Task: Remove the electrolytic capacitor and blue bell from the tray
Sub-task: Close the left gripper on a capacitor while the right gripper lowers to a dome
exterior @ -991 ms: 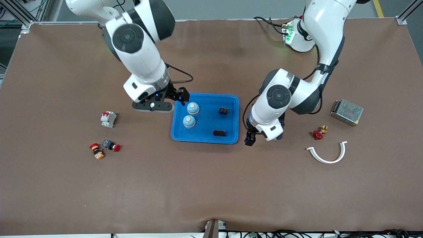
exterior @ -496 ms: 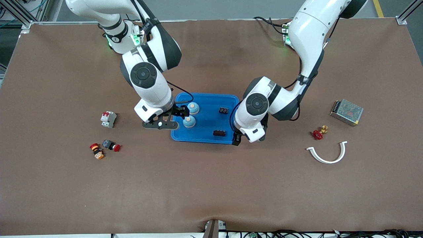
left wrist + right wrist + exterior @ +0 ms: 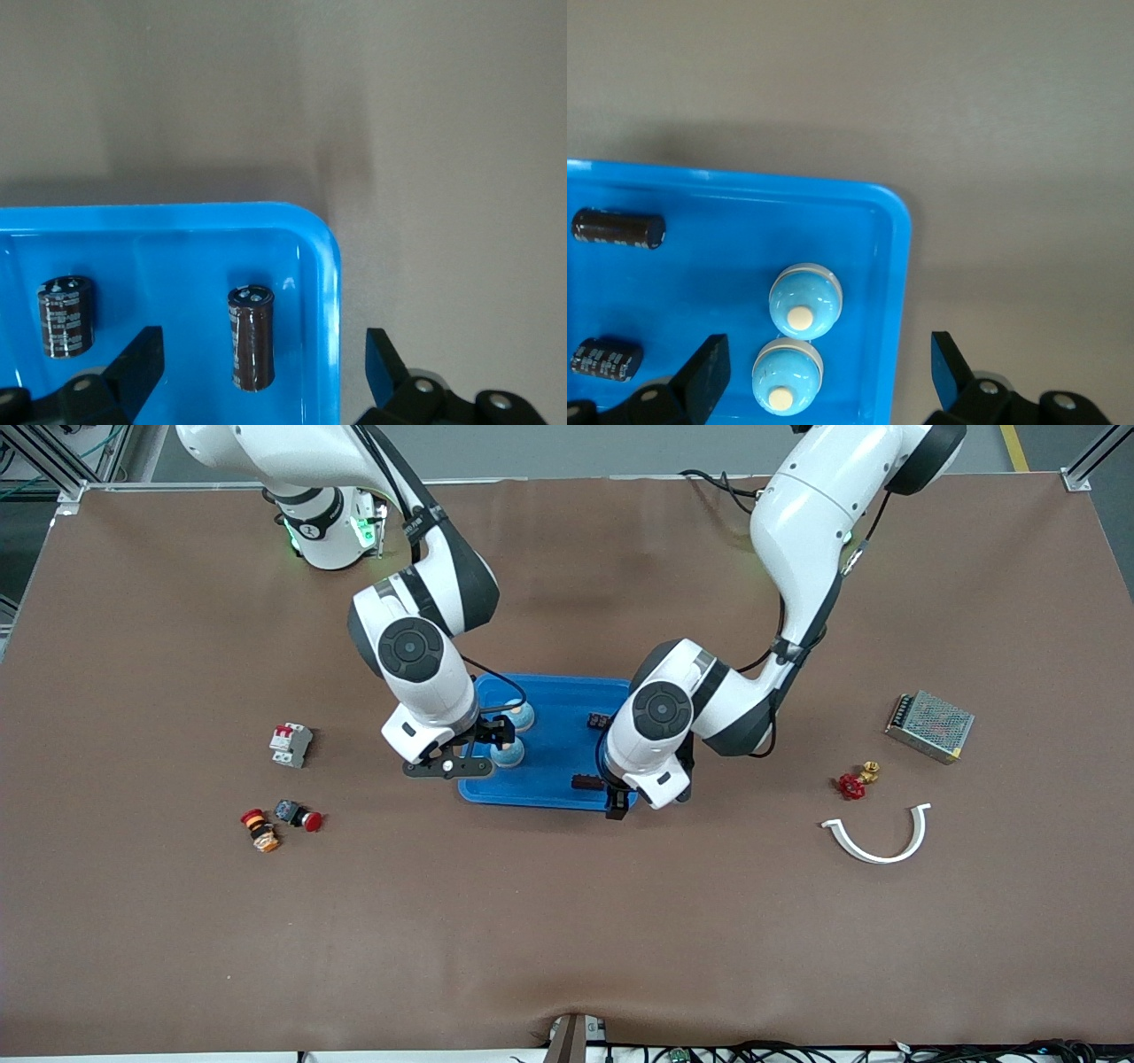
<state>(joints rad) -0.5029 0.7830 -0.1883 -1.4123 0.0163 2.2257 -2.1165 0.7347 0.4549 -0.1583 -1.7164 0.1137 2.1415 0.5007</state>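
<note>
The electrolytic capacitor will be moved out of the blue tray (image 3: 554,748), so the robot's left gripper will reach the capacitor and grab its dark cylindrical body (image 3: 586,782).
A blue tray (image 3: 554,748) holds two light-blue bells (image 3: 508,755) at the right arm's end and two dark capacitors (image 3: 587,782) at the left arm's end. My right gripper (image 3: 493,737) is open over the bells. In the right wrist view the nearer bell (image 3: 787,375) lies between its fingers (image 3: 709,363), with the second bell (image 3: 804,301) beside it. My left gripper (image 3: 617,802) is open over the tray's corner nearest the front camera. In the left wrist view one capacitor (image 3: 252,336) and the tray's rim (image 3: 326,292) lie between its fingers (image 3: 137,363). The other capacitor (image 3: 66,315) lies beside it.
A circuit breaker (image 3: 291,744) and red push-buttons (image 3: 282,819) lie toward the right arm's end. A red valve (image 3: 855,782), a white curved piece (image 3: 877,837) and a metal mesh box (image 3: 929,726) lie toward the left arm's end.
Both arms have come down toward the tray. The right gripper came down toward the bells. The left gripper moved from beside the tray to over its corner and the capacitor.
</note>
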